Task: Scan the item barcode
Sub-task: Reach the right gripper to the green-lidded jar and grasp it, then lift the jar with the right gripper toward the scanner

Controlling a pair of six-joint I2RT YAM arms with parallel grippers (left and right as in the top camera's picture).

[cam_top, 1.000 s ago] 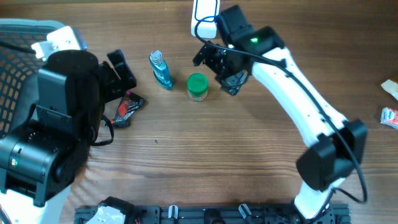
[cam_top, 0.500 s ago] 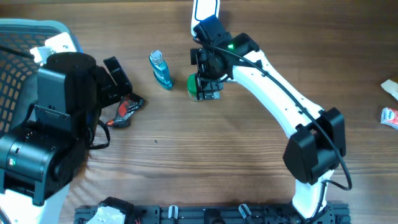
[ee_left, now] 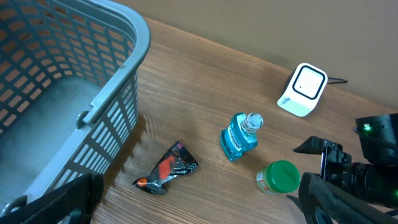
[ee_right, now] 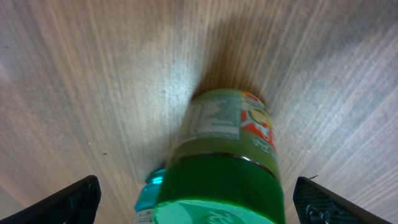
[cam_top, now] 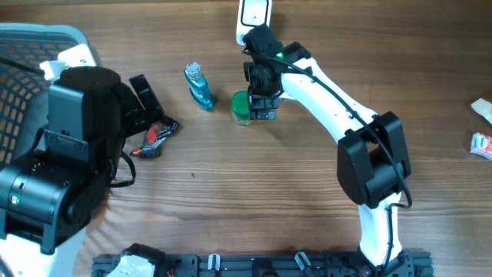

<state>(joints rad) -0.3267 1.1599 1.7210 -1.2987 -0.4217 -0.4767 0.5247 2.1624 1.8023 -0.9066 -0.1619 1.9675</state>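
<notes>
My right gripper should next reach down past the green lid [cam_top: 241, 103] and grab the jar by the sides of its body, so the jar can be lifted and its barcode can face the scanner [cam_top: 254, 12].
A green-lidded jar [cam_top: 241, 108] stands on the wooden table, with a blue bottle [cam_top: 198, 86] standing to its left. My right gripper [cam_top: 258, 101] hangs open right beside and over the jar. In the right wrist view the jar [ee_right: 230, 155] fills the space between the two spread fingertips [ee_right: 65, 200], and I see no contact. The white scanner [cam_top: 254, 12] stands at the back, just behind this arm. My left gripper [ee_left: 199, 214] is open and holds nothing, above the table near a black-and-red pouch [ee_left: 166, 172]. From there I also see the jar [ee_left: 280, 177] and the scanner [ee_left: 303, 89].
A grey plastic basket [cam_top: 34, 38] stands at the far left, its wall [ee_left: 118, 93] close to my left gripper. Two small packets [cam_top: 482, 142] lie at the right table edge. The left arm's black body [cam_top: 69, 154] covers the left front of the table.
My right gripper has swung left from beside the jar and come down over it, staying open. The left arm has shifted slightly toward the front, and the other items have not moved.
</notes>
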